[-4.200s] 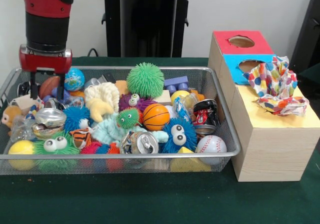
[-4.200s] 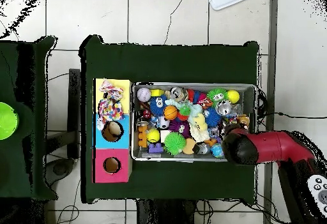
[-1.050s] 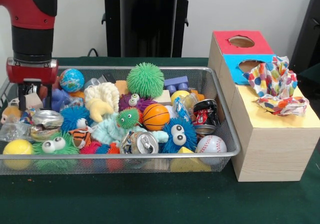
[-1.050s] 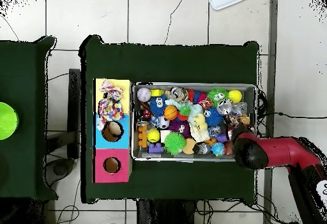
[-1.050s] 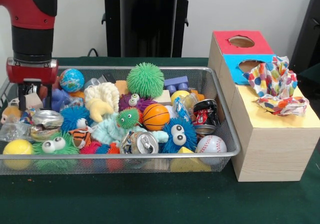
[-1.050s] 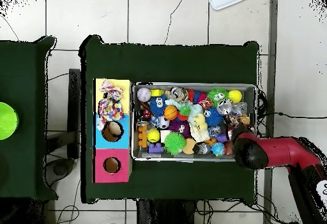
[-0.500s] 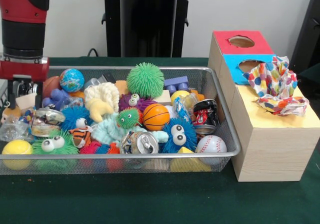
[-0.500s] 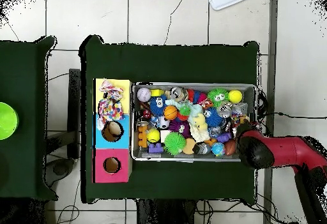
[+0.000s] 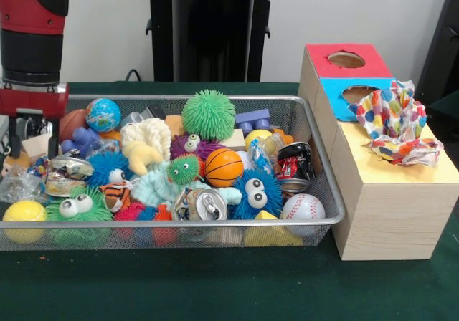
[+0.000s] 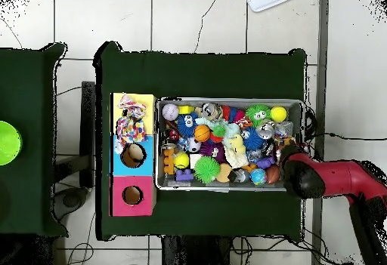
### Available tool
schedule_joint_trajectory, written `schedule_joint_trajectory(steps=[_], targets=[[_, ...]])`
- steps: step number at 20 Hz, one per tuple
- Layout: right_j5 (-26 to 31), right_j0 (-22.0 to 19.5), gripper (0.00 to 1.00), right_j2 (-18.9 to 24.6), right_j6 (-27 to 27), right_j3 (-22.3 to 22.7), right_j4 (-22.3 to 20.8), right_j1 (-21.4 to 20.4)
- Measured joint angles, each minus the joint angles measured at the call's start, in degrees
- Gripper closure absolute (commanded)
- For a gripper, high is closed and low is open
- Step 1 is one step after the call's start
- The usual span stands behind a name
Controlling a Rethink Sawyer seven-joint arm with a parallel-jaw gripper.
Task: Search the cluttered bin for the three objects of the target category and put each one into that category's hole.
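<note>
Next, my gripper will reach down into the bin and grab the other dotted cloth, which lies beside a crushed can at the end farthest from the yellow top.
The silver wire-mesh bin is full of toys, and a bit of a dotted cloth shows inside it, beside a crushed can at the left end. Polka-dot cloths lie crumpled in a heap on the yellow top of the wooden box. They cover the yellow-surround hole, so it is hidden. In the overhead view the cloths lie on the box's yellow end. My gripper hangs over the bin's left end, open and empty, with its fingertips just above the toys. In the overhead view the arm's head hides it.
The red-surround hole and the blue-surround hole are uncovered. The bin holds spiky balls, a basketball, a baseball, cans, a globe ball and a yellow ball. A black pedestal stands behind.
My gripper has sunk slightly toward the toys at the bin's left end. The crushed can and the yellow ball at that end have moved too.
</note>
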Motion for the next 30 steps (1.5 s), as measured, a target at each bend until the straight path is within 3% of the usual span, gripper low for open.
schedule_joint_trajectory(steps=[19, 30], targets=[[0.0, 0.5, 0.0, 0.0, 0.0, -0.5, 0.5, 1.8], [-0.1, 2.1, 0.0, -0.4, 0.0, -3.5, 0.4, 5.3]])
